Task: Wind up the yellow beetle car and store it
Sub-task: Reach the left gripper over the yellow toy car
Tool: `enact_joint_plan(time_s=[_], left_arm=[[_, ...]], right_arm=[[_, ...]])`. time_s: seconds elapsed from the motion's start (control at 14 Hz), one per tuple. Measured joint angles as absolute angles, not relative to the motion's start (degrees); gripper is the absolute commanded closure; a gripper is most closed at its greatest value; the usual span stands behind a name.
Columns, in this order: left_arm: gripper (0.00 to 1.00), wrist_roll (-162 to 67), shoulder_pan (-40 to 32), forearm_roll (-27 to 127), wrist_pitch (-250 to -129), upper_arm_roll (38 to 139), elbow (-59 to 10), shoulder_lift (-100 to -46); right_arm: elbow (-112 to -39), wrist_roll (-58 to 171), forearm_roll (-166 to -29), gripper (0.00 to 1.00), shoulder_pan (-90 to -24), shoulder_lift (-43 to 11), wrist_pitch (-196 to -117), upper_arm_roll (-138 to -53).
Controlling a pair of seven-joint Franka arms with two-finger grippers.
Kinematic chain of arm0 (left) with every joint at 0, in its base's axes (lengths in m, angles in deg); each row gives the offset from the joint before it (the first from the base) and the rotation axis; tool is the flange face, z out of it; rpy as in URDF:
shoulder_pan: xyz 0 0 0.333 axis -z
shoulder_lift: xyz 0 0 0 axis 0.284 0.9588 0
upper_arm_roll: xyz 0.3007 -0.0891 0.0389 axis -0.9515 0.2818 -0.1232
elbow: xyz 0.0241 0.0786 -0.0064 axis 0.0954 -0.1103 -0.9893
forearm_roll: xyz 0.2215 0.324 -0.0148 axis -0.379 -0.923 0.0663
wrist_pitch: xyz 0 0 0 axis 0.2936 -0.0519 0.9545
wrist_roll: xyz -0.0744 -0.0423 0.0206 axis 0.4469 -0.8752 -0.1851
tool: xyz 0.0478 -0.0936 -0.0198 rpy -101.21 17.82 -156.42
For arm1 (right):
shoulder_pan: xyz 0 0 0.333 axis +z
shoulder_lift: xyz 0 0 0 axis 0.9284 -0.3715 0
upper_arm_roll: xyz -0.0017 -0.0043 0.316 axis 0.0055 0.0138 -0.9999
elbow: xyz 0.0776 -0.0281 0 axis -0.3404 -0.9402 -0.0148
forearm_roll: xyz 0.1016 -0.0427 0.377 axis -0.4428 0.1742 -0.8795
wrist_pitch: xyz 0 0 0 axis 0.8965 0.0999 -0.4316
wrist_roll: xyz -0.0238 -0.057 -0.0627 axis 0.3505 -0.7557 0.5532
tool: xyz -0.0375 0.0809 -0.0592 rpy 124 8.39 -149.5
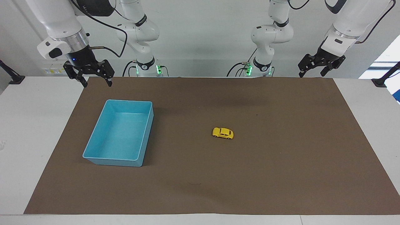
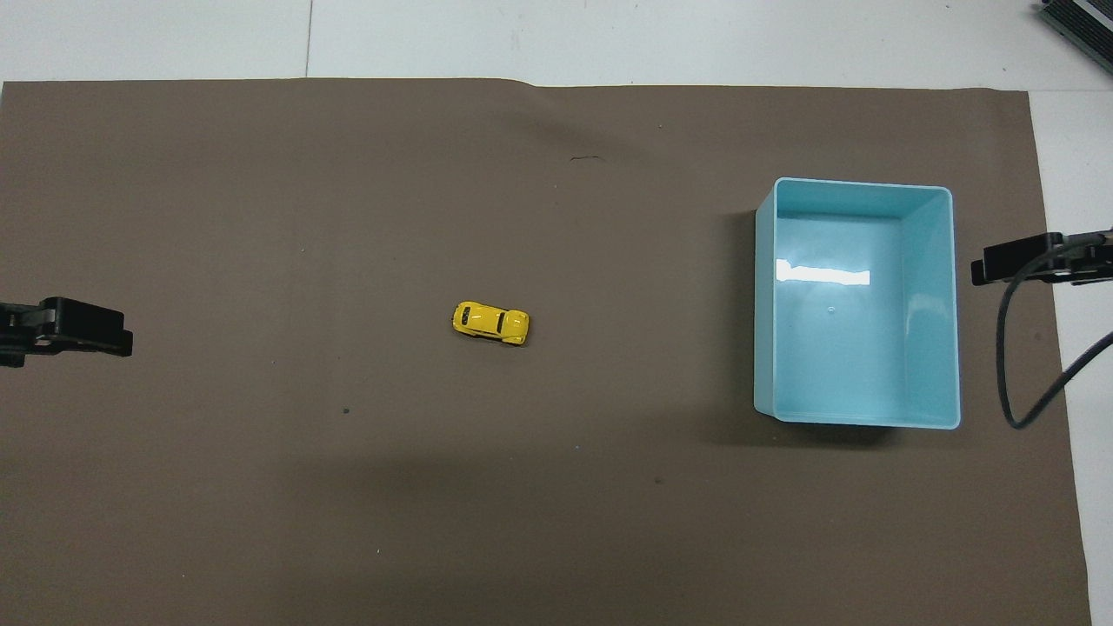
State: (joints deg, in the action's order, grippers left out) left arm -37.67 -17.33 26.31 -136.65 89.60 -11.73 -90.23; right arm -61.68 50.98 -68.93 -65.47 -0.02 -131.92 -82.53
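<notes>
The robot's left gripper should next pick up the yellow beetle car by its rear end (image 2: 462,316). That leaves the car's hood (image 2: 516,327) free, and the car can then be wound up.
The yellow beetle car (image 1: 223,133) (image 2: 491,322) stands on its wheels near the middle of the brown mat (image 1: 250,181), untouched. My left gripper (image 1: 311,73) (image 2: 96,323) hangs open and empty in the air over the mat's edge at the left arm's end. At the right arm's end my right gripper (image 1: 97,83) (image 2: 1000,263) is also open and empty, raised above the mat's corner beside the blue bin (image 1: 112,162) (image 2: 763,304). Both grippers are well away from the car.
The blue bin is open-topped with nothing in it and stands toward the right arm's end of the mat. A black cable (image 2: 1009,365) loops down from the right gripper beside the bin. White table (image 1: 37,125) borders the mat.
</notes>
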Motion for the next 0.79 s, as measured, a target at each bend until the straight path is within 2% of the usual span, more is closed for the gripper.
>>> enact_joint_plan(time_s=[0.36,0.79], left_arm=[[0.0,-47.2,-16.3,26.3,-136.7,89.7,-12.2,-90.2],[0.0,-71.8,-12.4,26.4,-140.4,89.8,-12.4,-87.9]], right_arm=[[-61.7,51.0,-68.9,0.0,-65.5,0.0,-131.9,-82.5],[-61.7,51.0,-68.9,0.0,-65.5,0.0,-131.9,-82.5]])
